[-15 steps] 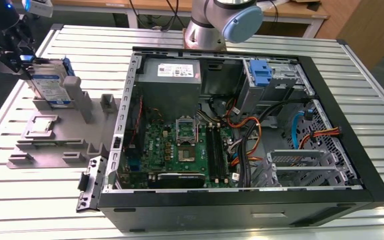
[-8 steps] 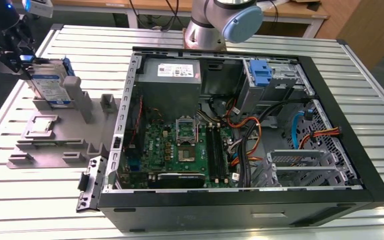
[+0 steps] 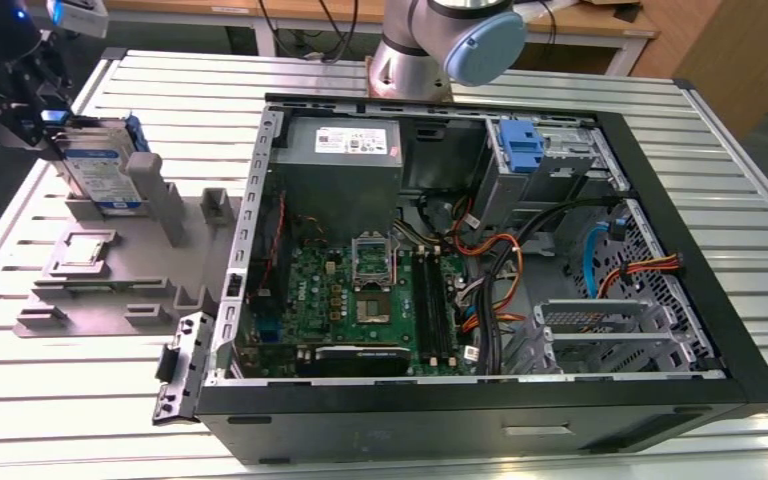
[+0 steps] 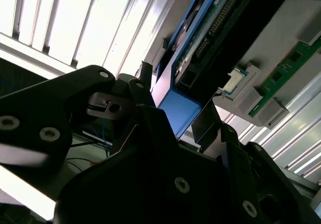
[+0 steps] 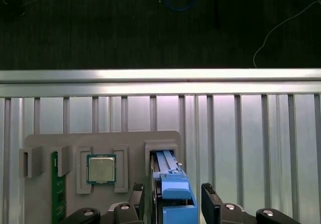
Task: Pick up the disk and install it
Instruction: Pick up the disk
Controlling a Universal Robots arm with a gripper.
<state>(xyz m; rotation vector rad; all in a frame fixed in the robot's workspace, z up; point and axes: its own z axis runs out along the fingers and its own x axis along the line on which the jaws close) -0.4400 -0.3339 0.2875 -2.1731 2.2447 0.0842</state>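
My gripper grabs the disk by its blue-railed upper end [image 3: 97, 124] next, to install it in the computer case [image 3: 491, 260].
The disk [image 3: 97, 165] stands on edge in a slot of the grey holder [image 3: 104, 290] at the exterior view's far left, its white-and-blue label facing out. In the first wrist view, its blue rail [image 5: 173, 194] runs between my two black fingers [image 5: 210, 204], with a thin gap beside one finger. My gripper [image 3: 57, 135] hangs over the disk's upper end and straddles it, open. The second wrist view shows the disk's blue edge [image 4: 178, 111] just past the gripper body.
The open computer case [image 3: 491, 250] lies to the exterior view's right, holding a grey power-supply box [image 3: 344, 140], a motherboard and a blue bracket [image 3: 524, 145]. The holder also carries a processor chip [image 5: 102, 169] and a green memory stick [image 5: 57, 194]. The slatted table's edge [image 5: 160, 76] is close.
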